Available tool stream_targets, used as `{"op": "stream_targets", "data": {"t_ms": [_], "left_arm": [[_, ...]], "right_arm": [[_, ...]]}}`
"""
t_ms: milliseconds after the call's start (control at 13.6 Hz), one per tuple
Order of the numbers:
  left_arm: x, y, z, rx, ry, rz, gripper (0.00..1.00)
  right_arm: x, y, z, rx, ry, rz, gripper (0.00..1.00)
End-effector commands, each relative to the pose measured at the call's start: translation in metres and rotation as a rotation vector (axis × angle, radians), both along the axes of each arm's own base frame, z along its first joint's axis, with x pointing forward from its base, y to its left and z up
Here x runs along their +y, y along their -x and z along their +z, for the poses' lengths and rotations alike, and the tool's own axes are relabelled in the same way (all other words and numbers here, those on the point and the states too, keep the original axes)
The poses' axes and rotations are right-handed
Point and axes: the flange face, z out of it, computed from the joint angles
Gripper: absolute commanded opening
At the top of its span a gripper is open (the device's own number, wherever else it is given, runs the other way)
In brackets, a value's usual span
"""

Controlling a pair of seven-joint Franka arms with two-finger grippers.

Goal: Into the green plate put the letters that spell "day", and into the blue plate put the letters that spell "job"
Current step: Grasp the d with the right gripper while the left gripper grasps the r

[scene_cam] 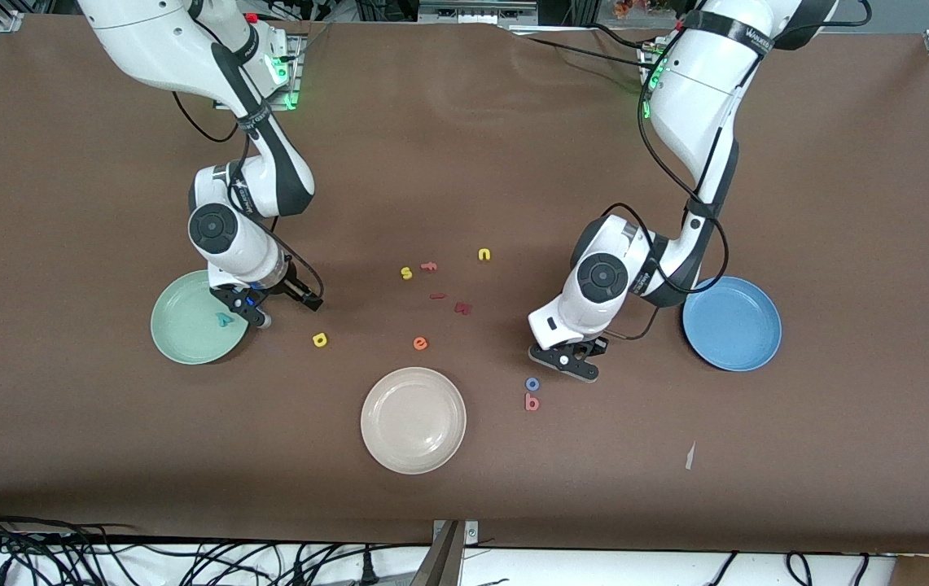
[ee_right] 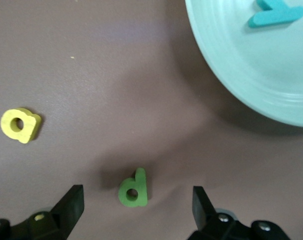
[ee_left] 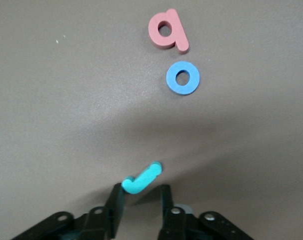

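Note:
The green "d" is next for the robot's right gripper, which should grab it by its round bowl [ee_right: 132, 193] to help spell "day" in the green plate [ee_right: 261, 60].
My left gripper [scene_cam: 570, 362] is low over the table with its fingers open and narrow around a teal "j" [ee_left: 141, 179]; the hook end touches one fingertip [ee_left: 116, 200]. A blue "o" [ee_left: 182, 78] and a salmon "b" [ee_left: 167, 31] lie just past it. My right gripper [ee_right: 136, 205] hangs wide open over a dark green "d" [ee_right: 133, 189], beside the green plate [scene_cam: 179, 325]. In that plate lies a teal "y" [scene_cam: 224, 318]. A yellow "a" [scene_cam: 320, 339] sits on the table close by. The blue plate [scene_cam: 731, 323] holds nothing.
A cream-white plate [scene_cam: 413, 420] stands nearer the front camera, mid-table. Loose letters lie in the middle: yellow "s [scene_cam: 406, 273]", pinkish-red "f [scene_cam: 429, 265]", yellow "n [scene_cam: 484, 255]", orange "e [scene_cam: 420, 343]" and two dark red pieces [scene_cam: 463, 308].

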Motion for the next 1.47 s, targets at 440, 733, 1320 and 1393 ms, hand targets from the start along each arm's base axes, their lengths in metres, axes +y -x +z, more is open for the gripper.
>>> {"op": "stream_targets", "data": {"t_ms": [440, 733, 1320, 1393], "left_arm": [[-0.001, -0.014, 0.01, -0.059, -0.017, -0.041, 0.54], [-0.003, -0.014, 0.003, -0.077, -0.018, -0.059, 0.45], [-0.003, -0.014, -0.003, -0.102, -0.042, -0.097, 0.43], [-0.004, -0.014, -0.005, -0.106, -0.038, -0.099, 0.54]], "right_arm": [[0.007, 0.007, -0.01, -0.003, -0.009, -0.012, 0.69], [0.007, 0.007, -0.012, -0.001, -0.007, -0.012, 0.54], [0.009, 0.006, -0.013, 0.003, -0.007, -0.013, 0.24], [0.012, 0.005, -0.009, 0.0, -0.008, -0.014, 0.23]]}}
